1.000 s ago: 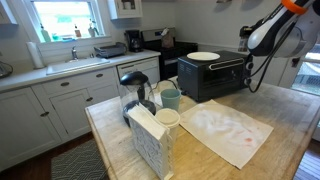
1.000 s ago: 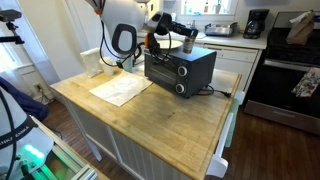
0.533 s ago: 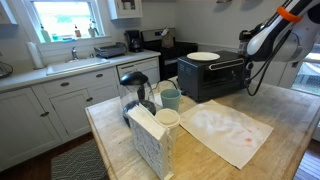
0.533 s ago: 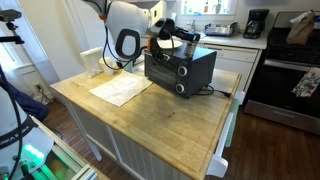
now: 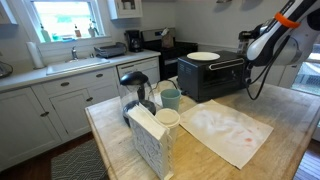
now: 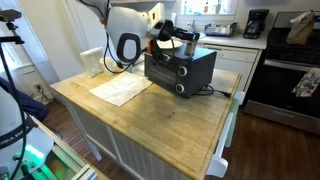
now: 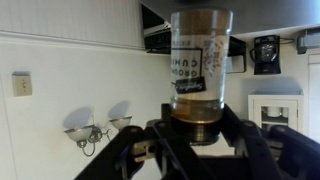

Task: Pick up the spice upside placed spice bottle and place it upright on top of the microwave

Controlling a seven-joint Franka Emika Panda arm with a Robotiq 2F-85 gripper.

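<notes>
The spice bottle (image 6: 187, 44) is upright just above the microwave's flat top and would end standing on it if I opened now, so it is time to release the bottle.
In the wrist view my gripper (image 7: 197, 128) is shut on the spice bottle (image 7: 200, 60). It is a clear jar with brown contents and a pale label, and its dark cap sits between the fingers. In an exterior view the gripper (image 6: 178, 38) holds the bottle (image 6: 187, 44) just above the top of the black toaster oven (image 6: 180, 68). The toaster oven also shows in the other exterior view (image 5: 212, 76), where the arm (image 5: 264, 40) reaches in beside its far end and the bottle is visible in the gripper.
A white plate (image 5: 203, 56) lies on the toaster oven's top. A teal mug (image 5: 171, 98), a black kettle (image 5: 134, 86), a white napkin holder (image 5: 150, 138) and a stained cloth (image 5: 226, 128) are on the wooden island. A stove (image 6: 290, 70) stands behind.
The arm has shifted slightly over the toaster oven with the bottle still in the gripper. Nothing else has moved.
</notes>
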